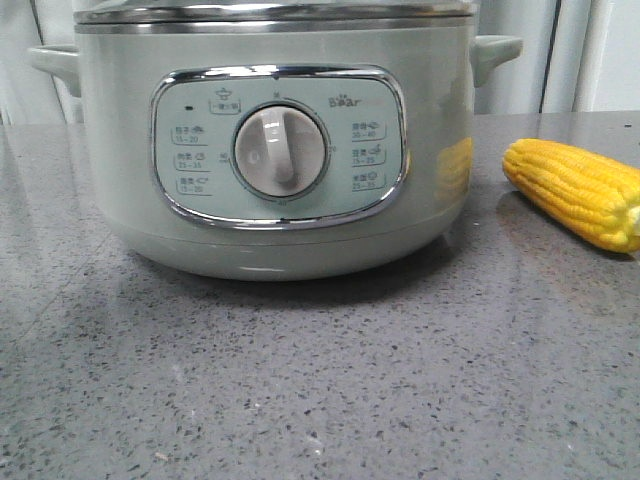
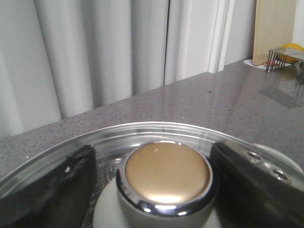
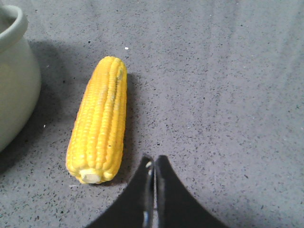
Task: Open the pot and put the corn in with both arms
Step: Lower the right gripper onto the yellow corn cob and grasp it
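Note:
The fingers of the left gripper reach down beside the gold-topped knob, so they would hold the knob if they closed now.
The pale green pot stands on the grey counter with its glass lid on; the lid's steel rim shows at the top of the front view. My left gripper is open, one black finger on each side of the lid's gold-topped knob, with a gap on at least one side. The yellow corn lies on the counter to the right of the pot. My right gripper is shut and empty, above the counter just beside the corn's stalk end. The pot's wall is beside the corn.
The speckled grey counter runs in front of the pot. Grey curtains hang behind it. A wooden board and a wire rack stand at the counter's far end.

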Controlling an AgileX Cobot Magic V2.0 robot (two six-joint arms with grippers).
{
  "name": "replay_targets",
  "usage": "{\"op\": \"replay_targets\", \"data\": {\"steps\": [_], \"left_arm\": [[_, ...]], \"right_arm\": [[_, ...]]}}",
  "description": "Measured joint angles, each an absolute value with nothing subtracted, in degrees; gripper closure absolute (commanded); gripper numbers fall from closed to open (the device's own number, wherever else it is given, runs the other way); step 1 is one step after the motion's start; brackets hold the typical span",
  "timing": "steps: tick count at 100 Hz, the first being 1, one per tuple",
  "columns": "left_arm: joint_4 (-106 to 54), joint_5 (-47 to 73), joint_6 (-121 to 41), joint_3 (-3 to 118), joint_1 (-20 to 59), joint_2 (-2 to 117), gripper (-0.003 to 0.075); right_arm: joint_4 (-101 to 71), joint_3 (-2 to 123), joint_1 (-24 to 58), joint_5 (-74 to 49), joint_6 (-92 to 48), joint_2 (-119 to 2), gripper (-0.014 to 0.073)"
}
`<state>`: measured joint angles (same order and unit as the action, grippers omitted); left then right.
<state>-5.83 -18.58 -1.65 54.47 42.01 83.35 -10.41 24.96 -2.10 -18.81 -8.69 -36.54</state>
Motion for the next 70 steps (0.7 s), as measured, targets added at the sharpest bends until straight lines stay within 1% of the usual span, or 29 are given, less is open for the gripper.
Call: {"op": "replay_targets", "data": {"steps": [16, 23, 30, 33, 37, 40, 45, 50, 54, 70], "left_arm": [[-5.83, -20.29, -1.65, 54.86, 42.01, 84.33, 0.0283], [-5.83, -20.54, -1.65, 54.96, 42.01, 84.46, 0.0316], [-5.83, -20.74, -1.65, 54.96, 42.01, 84.49, 0.0394], [-5.83, -20.83, -1.65, 54.96, 42.01, 84.49, 0.0446], [-5.7, -20.83, -1.65, 54.96, 42.01, 84.49, 0.0501], [-5.56, -20.83, -1.65, 54.96, 42.12, 84.49, 0.0556], [-5.56, -20.83, -1.53, 54.96, 42.26, 84.49, 0.0628], [-5.56, -20.96, -1.53, 54.96, 42.26, 84.58, 0.0692], [-5.67, -20.96, -1.44, 54.96, 42.26, 84.58, 0.0742], [-5.66, -21.23, -1.44, 54.96, 42.26, 84.58, 0.0741]], "right_arm": [[-10.87, 25.25, -2.1, -19.96, -8.69, -37.87, 0.0654], [-11.58, 26.1, -2.1, -21.87, -8.69, -39.5, 0.0627], [-12.08, 28.02, -2.1, -24.76, -8.69, -41.85, 0.0551], [-12.35, 29.04, -2.1, -26.05, -8.69, -42.96, 0.0508], [-12.75, 30.67, -2.1, -27.83, -8.69, -44.72, 0.0435], [-12.89, 31.85, -2.1, -28.94, -8.69, -45.96, 0.0375], [-13.11, 33.94, -2.1, -30.57, -8.69, -48.19, 0.0305], [-13.11, 35.97, -2.1, -31.94, -8.69, -50.85, 0.026], [-13.24, 37.62, -2.1, -33.08, -8.69, -52.55, 0.0246], [-15.35, 43.39, -2.0, -36.85, -8.69, -60.11, 0.0249]]}}
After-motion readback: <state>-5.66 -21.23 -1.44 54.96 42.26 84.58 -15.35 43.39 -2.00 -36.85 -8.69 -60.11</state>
